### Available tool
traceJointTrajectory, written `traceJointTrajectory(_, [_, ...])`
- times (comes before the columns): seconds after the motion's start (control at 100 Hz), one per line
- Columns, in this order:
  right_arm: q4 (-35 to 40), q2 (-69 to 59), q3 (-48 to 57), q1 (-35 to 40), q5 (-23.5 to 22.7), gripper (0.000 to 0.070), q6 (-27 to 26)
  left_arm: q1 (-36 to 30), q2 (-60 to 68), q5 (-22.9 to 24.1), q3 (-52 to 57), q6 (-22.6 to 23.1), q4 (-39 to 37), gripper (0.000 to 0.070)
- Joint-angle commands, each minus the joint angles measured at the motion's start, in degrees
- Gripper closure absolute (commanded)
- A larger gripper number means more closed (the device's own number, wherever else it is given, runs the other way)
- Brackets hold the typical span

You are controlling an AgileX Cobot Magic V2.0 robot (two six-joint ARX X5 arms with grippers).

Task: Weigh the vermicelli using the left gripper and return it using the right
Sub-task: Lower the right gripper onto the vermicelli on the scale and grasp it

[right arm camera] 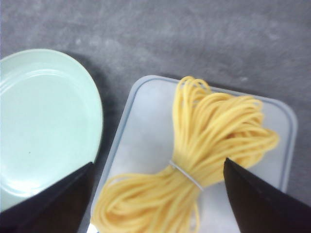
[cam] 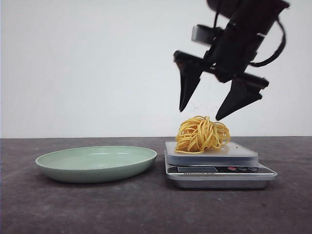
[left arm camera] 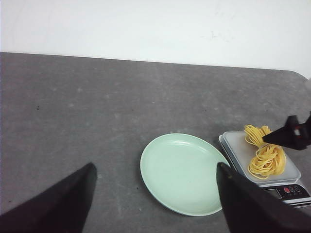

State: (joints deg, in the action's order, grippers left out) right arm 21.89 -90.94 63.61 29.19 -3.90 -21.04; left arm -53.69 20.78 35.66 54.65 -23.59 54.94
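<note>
My right gripper moves lower, before it closes on the yellow vermicelli bundle (cam: 202, 134), since its fingertips hang above the bundle, high over the scale's tray (cam: 239, 150).
A yellow vermicelli bundle (cam: 202, 134), tied with a thin band, lies on the tray of a small kitchen scale (cam: 219, 170). My right gripper (cam: 199, 115) hangs open just above the bundle, one finger on each side, not touching it. In the right wrist view the vermicelli (right arm camera: 214, 145) lies between the open fingers of the right gripper (right arm camera: 158, 162). My left gripper (left arm camera: 155, 165) is open and empty, held high above the table; it is out of the front view. From there I see the vermicelli (left arm camera: 265, 155) and a right fingertip (left arm camera: 286, 136) over it.
An empty pale green plate (cam: 95, 163) sits on the dark table left of the scale, close to it; it also shows in the left wrist view (left arm camera: 182, 174) and right wrist view (right arm camera: 39, 121). A white wall stands behind.
</note>
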Motion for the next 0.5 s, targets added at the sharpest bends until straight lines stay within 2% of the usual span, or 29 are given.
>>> traceJointTrajectory(0.0, [0.5,-2.3,1.6,0.5,0.9,0.0165,-2.2,-0.5,0.1,-0.2,0.7,-0.3,-0.3,0.023])
traceJointTrajectory(0.16, [3.1,-4.8,1.8,1.1,4.5,0.0165,-2.6,-0.5,0.1,-0.2,0.7,-0.2,-0.2,0.023])
traceJointTrajectory(0.31, [4.3,-5.4,1.8,1.5,4.5,0.0178,-3.0,-0.5,0.1,-0.2,0.7,0.0,-0.1,0.023])
traceJointTrajectory(0.34, [4.3,-5.4,1.8,1.5,4.4,0.0221,-3.1,-0.5,0.1,-0.1,0.7,0.0,-0.1,0.023])
traceJointTrajectory(0.45, [4.2,-5.4,1.8,1.9,4.6,0.0479,-3.7,-0.5,0.1,-0.1,0.7,0.3,-0.1,0.023])
traceJointTrajectory(0.49, [4.2,-5.4,1.8,2.1,4.8,0.0551,-3.8,-0.5,0.1,-0.1,0.7,0.4,-0.1,0.023])
